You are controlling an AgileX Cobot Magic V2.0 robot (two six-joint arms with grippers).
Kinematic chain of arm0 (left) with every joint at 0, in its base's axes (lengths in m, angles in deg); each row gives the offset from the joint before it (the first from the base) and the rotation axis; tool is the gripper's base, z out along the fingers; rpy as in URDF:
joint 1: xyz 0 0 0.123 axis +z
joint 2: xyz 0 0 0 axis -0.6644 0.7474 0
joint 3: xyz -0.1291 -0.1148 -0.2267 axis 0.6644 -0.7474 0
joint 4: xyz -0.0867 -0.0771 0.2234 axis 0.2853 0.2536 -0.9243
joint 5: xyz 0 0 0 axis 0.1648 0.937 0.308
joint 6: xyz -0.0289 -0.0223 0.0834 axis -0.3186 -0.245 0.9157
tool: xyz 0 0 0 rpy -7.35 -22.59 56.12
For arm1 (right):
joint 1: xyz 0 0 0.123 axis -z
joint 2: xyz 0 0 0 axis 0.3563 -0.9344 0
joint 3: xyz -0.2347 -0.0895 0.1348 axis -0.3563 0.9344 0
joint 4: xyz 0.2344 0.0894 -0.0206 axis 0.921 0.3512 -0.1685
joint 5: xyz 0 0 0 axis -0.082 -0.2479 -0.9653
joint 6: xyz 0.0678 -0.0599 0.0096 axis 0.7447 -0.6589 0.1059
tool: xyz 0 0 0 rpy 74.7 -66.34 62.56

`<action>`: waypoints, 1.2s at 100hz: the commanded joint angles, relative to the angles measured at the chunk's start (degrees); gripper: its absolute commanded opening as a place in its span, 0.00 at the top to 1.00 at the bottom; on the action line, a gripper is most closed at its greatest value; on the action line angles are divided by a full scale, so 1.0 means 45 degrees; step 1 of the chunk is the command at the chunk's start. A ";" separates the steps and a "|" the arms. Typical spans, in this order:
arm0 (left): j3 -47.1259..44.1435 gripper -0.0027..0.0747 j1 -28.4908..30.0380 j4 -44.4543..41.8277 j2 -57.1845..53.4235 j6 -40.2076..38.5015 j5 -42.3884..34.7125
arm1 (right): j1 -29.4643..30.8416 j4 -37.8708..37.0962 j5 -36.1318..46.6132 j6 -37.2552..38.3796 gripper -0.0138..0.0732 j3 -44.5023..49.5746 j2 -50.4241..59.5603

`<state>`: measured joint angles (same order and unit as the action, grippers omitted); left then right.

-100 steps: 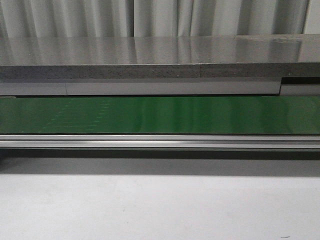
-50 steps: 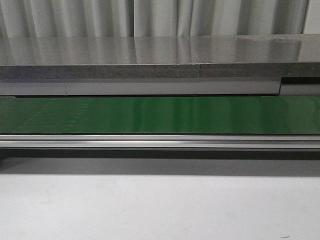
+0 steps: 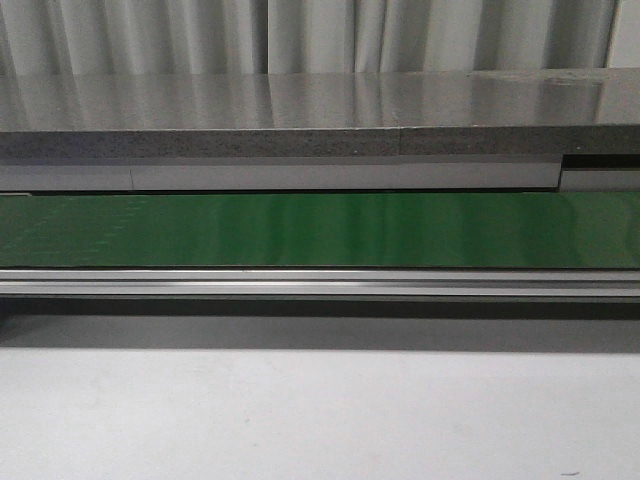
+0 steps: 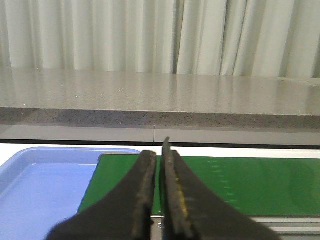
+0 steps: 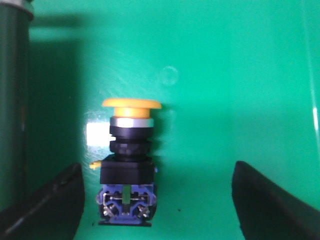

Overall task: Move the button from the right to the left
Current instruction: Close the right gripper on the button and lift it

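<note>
Bare green surface shows between my right gripper's fingers and the button's black body (image 5: 127,171), so closing now would miss. Next, the gripper should lower about 5 cm toward that body before it closes on the button.
The button (image 5: 127,165) lies on a green surface (image 5: 225,100) in the right wrist view, its yellow-orange cap pointing away from the fingers, black body and blue base with a small green mark nearest them. My right gripper (image 5: 157,200) is open, its two dark fingers (image 5: 50,202) on either side of the button, apart from it; the button sits closer to one finger. My left gripper (image 4: 159,160) is shut and empty, held above the end of a green belt (image 4: 240,180). The front view shows no button and no gripper.
A blue tray (image 4: 40,185) lies beside the belt's end in the left wrist view. A green conveyor belt (image 3: 320,230) runs across the front view with a metal rail (image 3: 320,283) before it and a grey stone counter (image 3: 300,110) behind. The belt's dark green, rounded end (image 5: 12,100) borders the green surface.
</note>
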<state>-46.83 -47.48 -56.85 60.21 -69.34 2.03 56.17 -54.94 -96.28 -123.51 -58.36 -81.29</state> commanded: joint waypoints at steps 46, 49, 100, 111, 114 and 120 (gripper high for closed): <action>-0.0520 0.96 -0.0094 0.0110 -0.0460 -0.0129 -0.1027 | 0.0081 0.0018 0.0201 -0.0171 0.19 -0.0387 -0.0536; -0.0520 0.96 -0.0094 0.0110 -0.0460 -0.0129 -0.1027 | 0.0068 0.0018 0.0201 -0.0171 0.19 -0.0387 -0.0589; -0.0520 0.96 -0.0094 0.0110 -0.0460 -0.0129 -0.1027 | 0.0068 0.0325 0.0258 -0.0185 0.45 -0.0387 -0.1320; -0.0520 0.96 -0.0094 0.0110 -0.0460 -0.0129 -0.1027 | 0.0068 0.0348 0.0212 -0.0185 0.55 -0.0502 -0.1296; -0.0520 0.96 -0.0094 0.0110 -0.0460 -0.0129 -0.1027 | 0.0068 0.0361 0.0173 -0.0185 0.56 -0.0571 -0.1278; -0.0520 0.96 -0.0094 0.0110 -0.0460 -0.0129 -0.1027 | 0.0068 0.0394 0.0008 -0.0185 0.57 -0.0730 -0.1222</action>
<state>-46.83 -47.48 -56.85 60.21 -69.34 2.03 56.17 -54.52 -95.93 -123.80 -59.35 -89.21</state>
